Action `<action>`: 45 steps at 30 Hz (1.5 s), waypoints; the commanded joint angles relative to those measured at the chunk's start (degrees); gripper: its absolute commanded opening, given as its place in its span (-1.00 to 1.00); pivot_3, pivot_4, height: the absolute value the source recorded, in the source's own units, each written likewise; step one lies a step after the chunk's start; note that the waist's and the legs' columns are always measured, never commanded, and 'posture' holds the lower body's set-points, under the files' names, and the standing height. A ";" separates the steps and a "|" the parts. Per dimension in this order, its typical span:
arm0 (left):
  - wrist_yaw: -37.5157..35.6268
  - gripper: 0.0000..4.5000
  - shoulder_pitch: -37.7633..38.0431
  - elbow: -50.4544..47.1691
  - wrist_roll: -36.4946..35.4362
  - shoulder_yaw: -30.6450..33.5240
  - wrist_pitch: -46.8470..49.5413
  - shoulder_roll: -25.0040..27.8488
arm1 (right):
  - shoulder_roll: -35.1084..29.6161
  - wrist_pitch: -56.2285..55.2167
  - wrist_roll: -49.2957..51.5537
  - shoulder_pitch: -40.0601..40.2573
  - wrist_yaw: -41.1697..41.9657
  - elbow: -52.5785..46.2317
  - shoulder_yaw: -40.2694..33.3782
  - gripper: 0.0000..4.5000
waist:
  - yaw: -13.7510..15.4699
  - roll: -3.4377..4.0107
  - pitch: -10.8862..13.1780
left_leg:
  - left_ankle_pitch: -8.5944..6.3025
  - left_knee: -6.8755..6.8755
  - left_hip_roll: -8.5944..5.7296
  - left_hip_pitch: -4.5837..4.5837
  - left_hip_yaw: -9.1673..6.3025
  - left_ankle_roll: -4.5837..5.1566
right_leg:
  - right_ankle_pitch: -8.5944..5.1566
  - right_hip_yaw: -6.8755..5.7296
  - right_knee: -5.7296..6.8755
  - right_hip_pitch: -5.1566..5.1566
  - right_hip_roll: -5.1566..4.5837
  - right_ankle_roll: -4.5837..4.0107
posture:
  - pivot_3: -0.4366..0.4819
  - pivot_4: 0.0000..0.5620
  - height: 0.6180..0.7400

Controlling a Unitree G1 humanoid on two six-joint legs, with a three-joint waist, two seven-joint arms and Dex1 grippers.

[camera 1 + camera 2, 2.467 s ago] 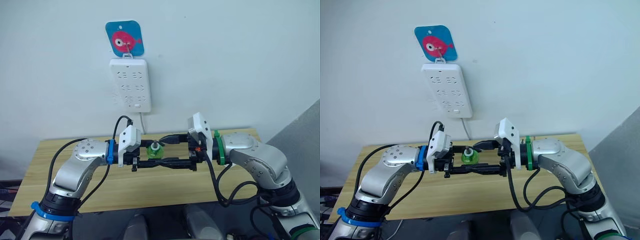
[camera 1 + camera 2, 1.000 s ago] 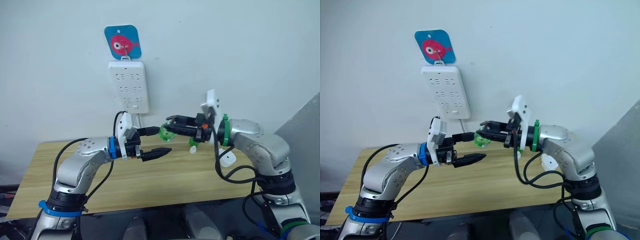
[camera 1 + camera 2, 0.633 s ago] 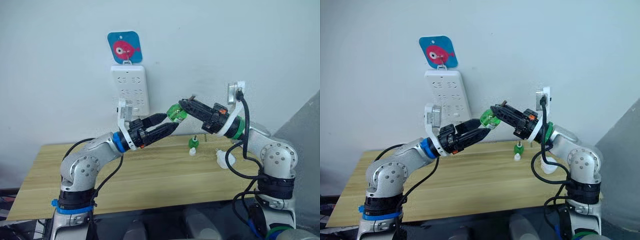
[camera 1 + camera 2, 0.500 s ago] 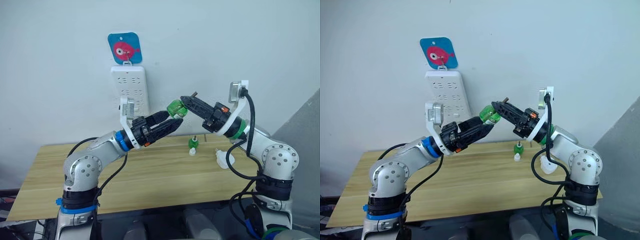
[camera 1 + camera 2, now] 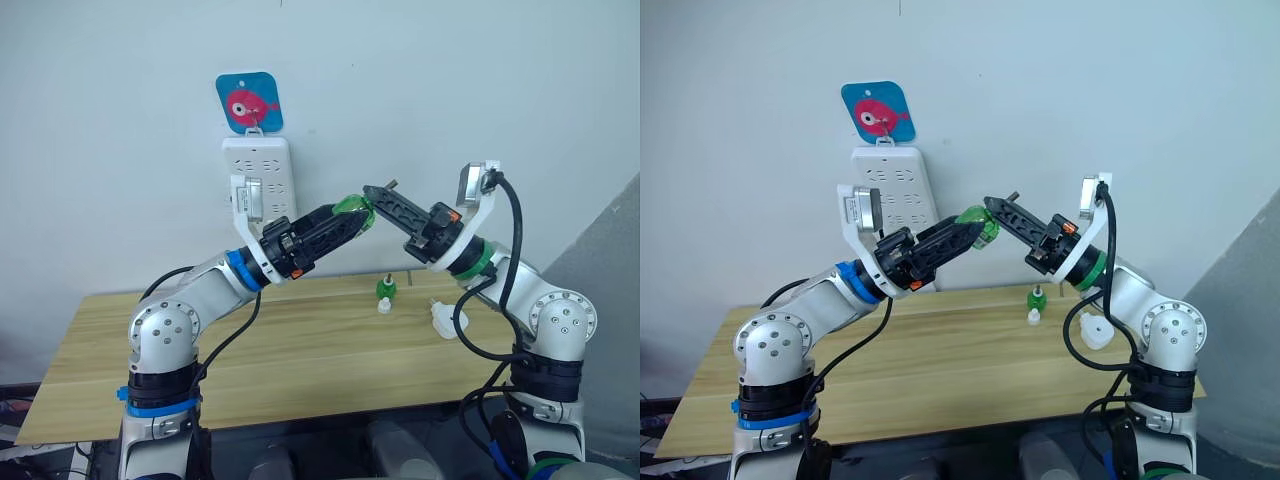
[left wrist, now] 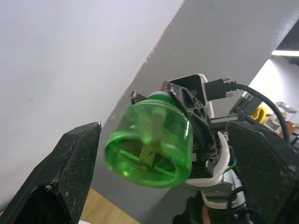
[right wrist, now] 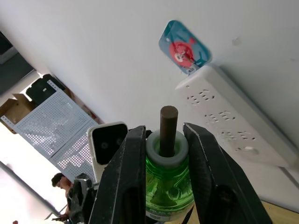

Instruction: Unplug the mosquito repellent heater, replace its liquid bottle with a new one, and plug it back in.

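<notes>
The left gripper needs to take the green liquid bottle by its wide base [image 5: 351, 205] next, so that the bottle's neck and wick stay free to go into the heater [image 5: 446, 319].
A green liquid bottle [image 5: 356, 207] hangs in the air in front of the wall, tilted. My right gripper [image 5: 372, 192] is shut on its white neck [image 7: 167, 142], with the dark wick standing out between the fingers. My left gripper [image 5: 347, 216] reaches in from the other side, open. Its fingers [image 6: 60, 177] stand wide apart on either side of the bottle's base [image 6: 149, 140], with gaps showing. The mosquito repellent heater [image 5: 446, 319], white and rounded, lies on the wooden table [image 5: 300, 350] at the right. A second small green bottle [image 5: 385, 289] stands near it, with a small white piece in front.
A white power strip [image 5: 258, 180] hangs on the wall under a blue tag with a pink fish [image 5: 248, 102], behind my left gripper. Its cord drops behind the table. A grey panel [image 5: 610, 250] stands at the far right.
Both arms have risen in front of the wall, the right carrying the bottle. The left fingertips have since moved up around the bottle's base.
</notes>
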 commanded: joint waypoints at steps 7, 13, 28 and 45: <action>1.08 1.00 -0.31 0.78 -3.59 0.45 -0.14 0.32 | -1.17 -3.31 4.15 -0.07 -0.83 -2.71 2.16 -0.62 | 0.01 0.00 0.00 | 0.00 -0.01 0.00 -0.01 0.01 0.00 | 0.00 0.01 -0.02 0.00 0.00 0.00 | -0.42 -0.89 1.00; 0.56 0.92 0.68 0.89 -3.65 0.60 -0.20 0.91 | -1.85 -4.62 4.91 -0.28 -1.21 -2.56 2.86 -0.62 | 0.02 0.00 0.00 | 0.00 -0.02 0.01 0.00 0.02 0.00 | 0.00 0.03 -0.02 -0.01 0.01 0.00 | -0.42 -0.89 1.00; 1.15 0.07 1.06 2.11 -5.65 1.24 -0.68 1.08 | -3.79 -5.88 6.14 -0.05 -0.66 -2.41 4.58 -0.62 | 0.05 0.00 -0.01 | 0.00 -0.02 0.01 -0.01 0.04 0.00 | -0.01 0.05 -0.05 -0.01 0.02 0.01 | -0.42 -0.88 1.00; 0.65 0.07 3.64 2.71 -2.86 1.81 -2.38 2.07 | -18.97 -4.99 -0.08 9.34 -1.21 -4.03 0.74 1.00 | 0.47 0.00 0.03 | -0.02 -0.12 0.00 -0.03 0.17 0.01 | -0.01 0.19 -0.23 -0.04 0.02 0.02 | -0.44 -0.73 1.00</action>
